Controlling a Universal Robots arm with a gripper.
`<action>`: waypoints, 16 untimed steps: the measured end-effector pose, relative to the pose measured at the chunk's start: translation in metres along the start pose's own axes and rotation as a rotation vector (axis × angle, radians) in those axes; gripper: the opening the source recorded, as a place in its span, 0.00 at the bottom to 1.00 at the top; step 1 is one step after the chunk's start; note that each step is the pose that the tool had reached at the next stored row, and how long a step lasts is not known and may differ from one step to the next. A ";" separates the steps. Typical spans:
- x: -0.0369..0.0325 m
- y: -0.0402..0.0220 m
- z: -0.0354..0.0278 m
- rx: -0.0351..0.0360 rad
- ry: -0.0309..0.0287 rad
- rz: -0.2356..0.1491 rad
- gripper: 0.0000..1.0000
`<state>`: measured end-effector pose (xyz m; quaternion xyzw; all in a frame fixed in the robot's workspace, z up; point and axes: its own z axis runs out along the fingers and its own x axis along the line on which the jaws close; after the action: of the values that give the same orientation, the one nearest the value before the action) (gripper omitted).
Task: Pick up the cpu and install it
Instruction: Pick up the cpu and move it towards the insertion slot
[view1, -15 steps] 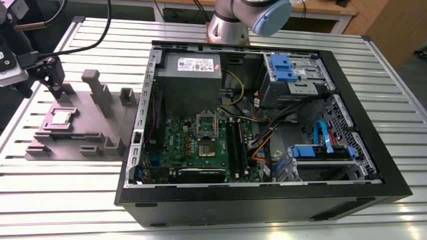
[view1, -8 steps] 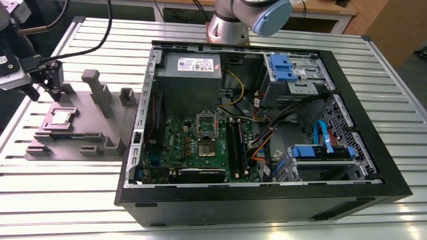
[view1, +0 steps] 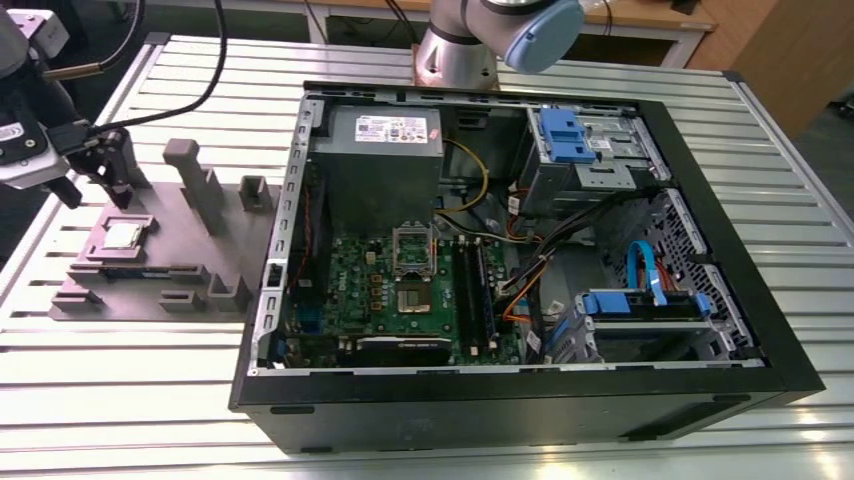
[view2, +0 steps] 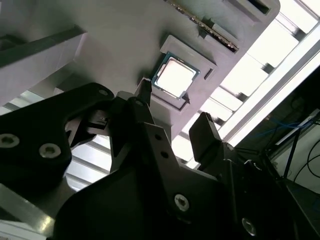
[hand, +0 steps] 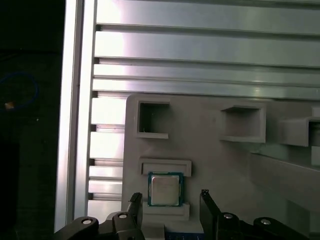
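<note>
I will next grab the cpu by its exposed side edges to install it, because the raised grey ledges of the fixture crowd the cpu's opposite ends.
The cpu (view1: 124, 234) is a small square chip with a shiny silver top. It lies flat in a recess of the grey plastic fixture (view1: 160, 270) at the exterior view's left. My gripper (view1: 96, 193) hangs just above and behind it, open, with nothing between its fingers. In both wrist views the cpu (view2: 175, 76) (hand: 165, 189) lies below the gap between the two dark fingers, untouched. The gripper (view2: 174, 106) (hand: 170, 199) straddles it from above. The green motherboard (view1: 400, 290) with its metal socket frame (view1: 411, 262) lies inside the open computer case.
Tall posts (view1: 200, 185) and slots rise from the fixture close to the gripper. The black computer case (view1: 534, 390) lies open on the slatted aluminium table (view1: 160, 360), holding cables, a grey power supply (view1: 380, 150) and blue drive bays (view1: 567, 135).
</note>
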<state>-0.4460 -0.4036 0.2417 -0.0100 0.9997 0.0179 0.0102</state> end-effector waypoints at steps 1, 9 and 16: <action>0.0001 -0.0001 0.0017 0.0000 0.0004 0.000 0.57; 0.0005 -0.0005 0.0132 -0.0001 0.0035 0.000 0.57; 0.0006 -0.0013 0.0168 -0.0003 0.0036 0.000 0.57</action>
<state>-0.4462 -0.4043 0.2249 -0.0101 0.9998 0.0181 0.0084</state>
